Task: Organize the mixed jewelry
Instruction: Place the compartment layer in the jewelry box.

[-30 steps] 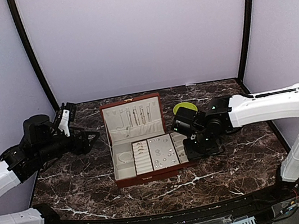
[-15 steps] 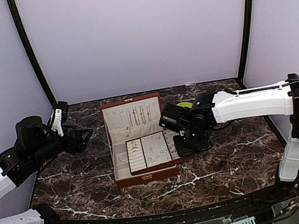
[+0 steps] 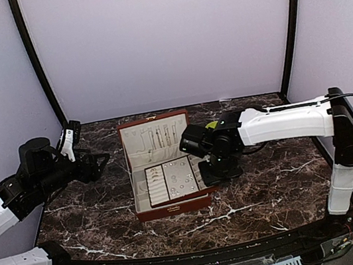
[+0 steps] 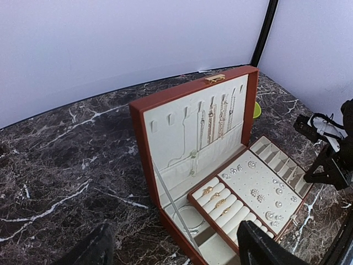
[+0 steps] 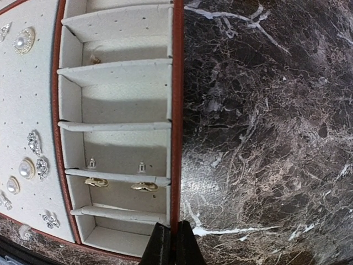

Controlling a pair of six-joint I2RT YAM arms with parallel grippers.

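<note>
The held rim is over marble and the lower well uncovered, so the tray [image 3: 170, 179] would end skewed across the box's edge if I opened my right gripper now. I should move the tray about 6 cm to the left and about 2 cm down first, then let go.
The reddish-brown box [image 3: 175, 208] stands open at mid-table, chains [image 4: 218, 118] hanging inside its raised lid. A cream compartment tray [image 3: 170, 179] sits partly over the box. It holds gold rings [image 4: 216, 197] on rolls, silvery studs [image 4: 259, 190] and small gold earrings [image 5: 140, 186]. My right gripper [image 5: 171, 247] is shut on the tray's red-brown right rim [image 5: 176, 110], one finger on each side. It shows in the top view as my right gripper [image 3: 211, 175], at the tray's right edge. My left gripper [image 3: 91, 165] hovers open left of the box, nothing between its fingers.
A green bowl [image 3: 212, 125] sits behind the box's right side, mostly hidden by my right arm. A thin bracelet [image 4: 190, 218] lies in the box's lower well. The marble table [image 3: 272, 184] is enclosed by lilac walls.
My right arm has moved left with the tray in its grip, bringing it further over the box. My left arm drew back slightly to the left early on.
</note>
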